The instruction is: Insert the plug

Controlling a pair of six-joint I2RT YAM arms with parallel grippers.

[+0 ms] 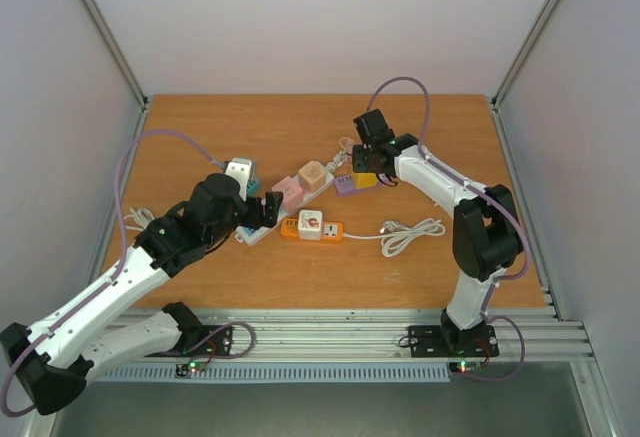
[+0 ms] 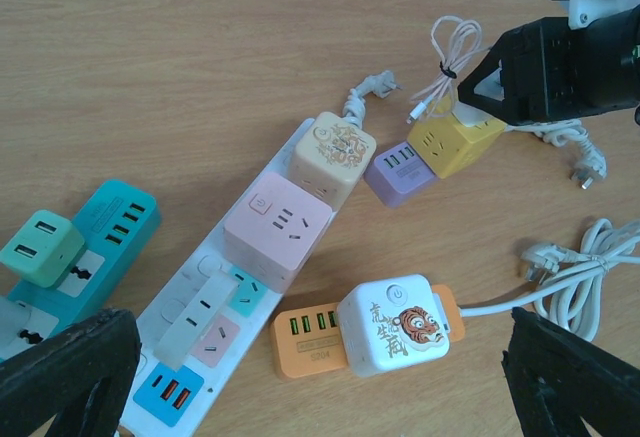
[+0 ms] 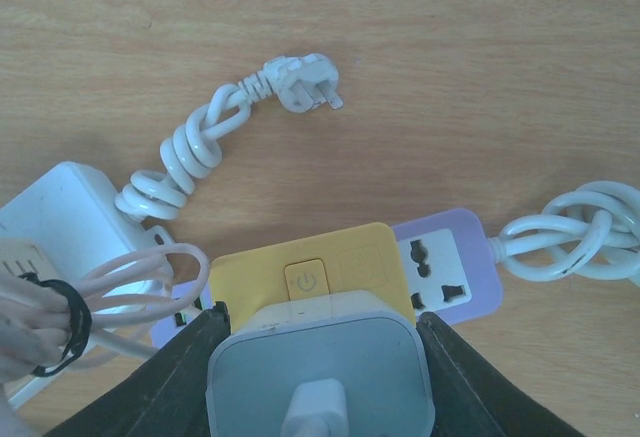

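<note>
I should open my right gripper now. The plug's lower end touches the front of the socket, so the plug would rest on the yellow cube point(image 1: 364, 181).
My right gripper point(image 3: 320, 349) is shut on a white USB charger plug point(image 3: 325, 382), one finger on each side of it. The plug sits right over the near part of a yellow cube socket point(image 3: 300, 257) mounted on a purple power strip point(image 3: 445, 262); its prongs are hidden. In the top view the right gripper point(image 1: 366, 165) is over the yellow cube point(image 1: 364, 181) right of table centre. My left gripper point(image 2: 320, 382) hangs open above the orange strip point(image 2: 310, 337) with nothing between its fingers, and shows in the top view point(image 1: 268, 209).
A long white strip point(image 2: 200, 307) carries a pink cube point(image 2: 278, 229) and a beige cube point(image 2: 333, 152). A teal strip point(image 2: 100, 232) lies left of it. A white tiger cube point(image 2: 395, 327) sits on the orange strip. Coiled white cables point(image 1: 410, 232) and a loose plug point(image 3: 305, 85) lie nearby.
</note>
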